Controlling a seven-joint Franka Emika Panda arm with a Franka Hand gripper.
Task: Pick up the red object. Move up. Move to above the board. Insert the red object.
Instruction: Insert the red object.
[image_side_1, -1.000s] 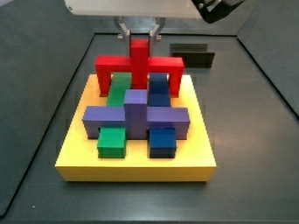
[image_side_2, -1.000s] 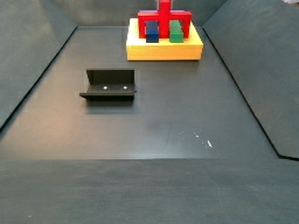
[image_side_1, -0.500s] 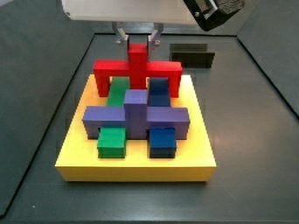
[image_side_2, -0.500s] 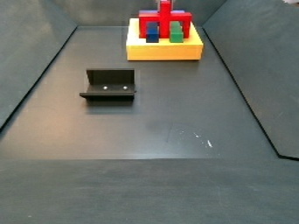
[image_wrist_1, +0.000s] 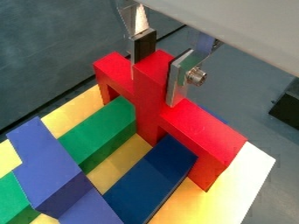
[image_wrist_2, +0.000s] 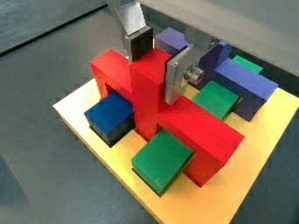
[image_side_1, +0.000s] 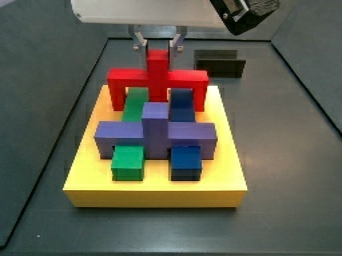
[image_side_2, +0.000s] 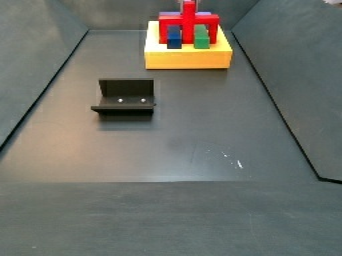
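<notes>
Next, my gripper should lower the red object, which it already holds by its upright stem (image_side_1: 158, 68), so that the red object's arch stays free to fit into the board (image_side_1: 158, 192).
The red object (image_side_1: 158, 78), an arch with an upright stem, hangs just above its place in the yellow board (image_side_1: 158, 192) at the board's far end, over a green and a blue block. It shows in both wrist views (image_wrist_1: 176, 114) (image_wrist_2: 163, 114) and in a side view (image_side_2: 187, 20). My gripper (image_side_1: 158, 43) is right above it, fingers straddling the top of the stem (image_wrist_1: 160, 77) (image_wrist_2: 156, 74). The jaws are closed on the stem, holding it; a dark pad (image_wrist_1: 142, 45) rests against it.
Purple cross block (image_side_1: 154, 130), green block (image_side_1: 127, 160) and blue block (image_side_1: 186, 160) sit in the board nearer the front. The fixture (image_side_2: 124, 97) stands on the dark floor, away from the board (image_side_2: 187, 58); it also shows behind the board (image_side_1: 221, 62).
The red object is not yet all the way down in the board and the fingers have a grip on its stem. The gripper stays at about the same height.
</notes>
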